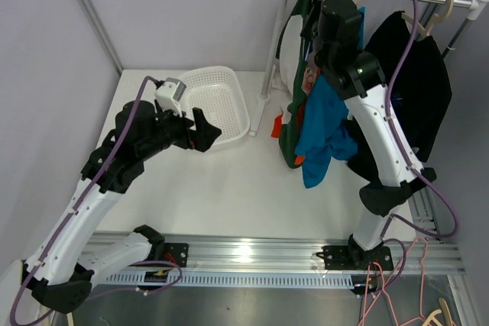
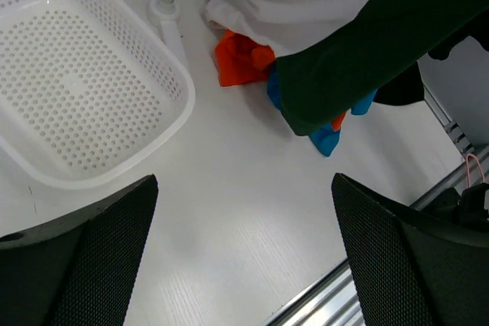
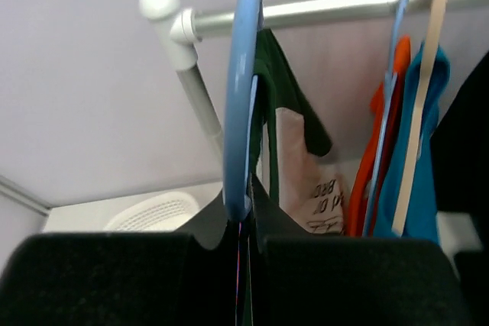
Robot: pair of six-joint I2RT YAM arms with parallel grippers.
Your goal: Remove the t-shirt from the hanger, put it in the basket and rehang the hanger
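Note:
The t-shirt needs to come off the hanger. My left gripper should grab the t-shirt by its low-hanging green sleeve (image 1: 289, 147) to pull it off.
A light-blue hanger (image 3: 241, 97) is held off the metal rail (image 3: 344, 7), in front of its left end. It carries a dark green and white t-shirt (image 3: 281, 89) with a print on the white part (image 3: 306, 173). My right gripper (image 3: 246, 215) is shut on the lower part of the hanger's hook. From above, the green t-shirt (image 1: 289, 143) hangs left of the right arm (image 1: 340, 28), which hides that gripper's fingers. My left gripper (image 1: 205, 131) hovers open over the table beside the basket, with nothing between its fingers (image 2: 92, 257). The green hem (image 2: 344, 66) shows ahead of it.
A white perforated basket (image 1: 221, 104) sits at the back left, its rim (image 2: 164, 124) close to the left gripper. The rack's post (image 1: 273, 43) stands next to it. Orange (image 1: 300, 116), blue (image 1: 321, 127) and black (image 1: 412, 82) garments hang further right, with a wooden hanger (image 1: 435, 17).

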